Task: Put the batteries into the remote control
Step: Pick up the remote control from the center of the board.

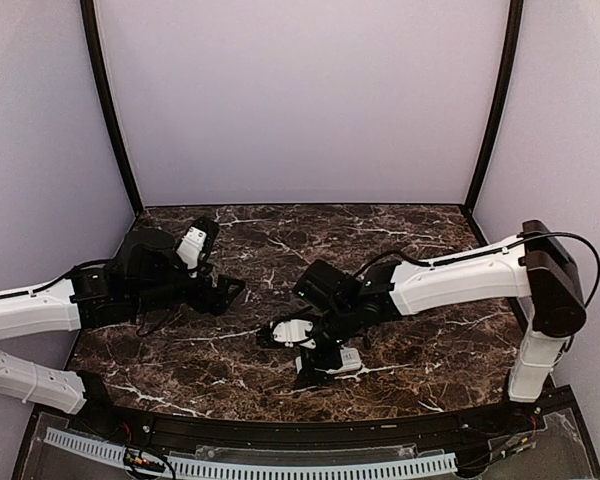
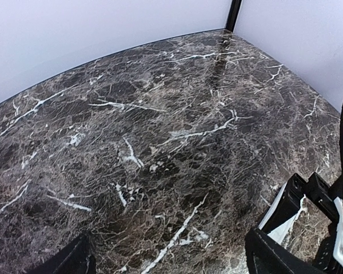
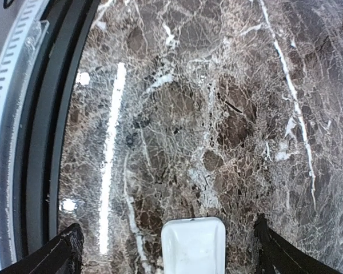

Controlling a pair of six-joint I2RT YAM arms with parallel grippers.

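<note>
My right gripper's fingers are above the remote control [image 3: 193,245] in the right wrist view. It isn't time to close on it yet: I need to lower my right gripper first.
In the right wrist view the remote control [image 3: 193,245] shows as a white rounded rectangle lying flat on the marble table [image 3: 217,114], with only its far end in frame. My right gripper [image 3: 167,231] is open, its dark fingers [image 3: 66,254] standing wide on either side of the remote and apart from it. From above, the right gripper [image 1: 305,350] hangs low over the table's middle front and covers part of the remote. My left gripper [image 1: 230,292] is open over bare marble at the left, and the left gripper [image 2: 170,240] has nothing between its fingers. The batteries are out of view.
The table's near edge has a black rim and a white slotted strip [image 3: 6,142] at the left of the right wrist view. Lilac walls close the back and sides [image 1: 300,100]. Part of the right arm's black-and-white hardware [image 2: 291,208] shows at the right of the left wrist view.
</note>
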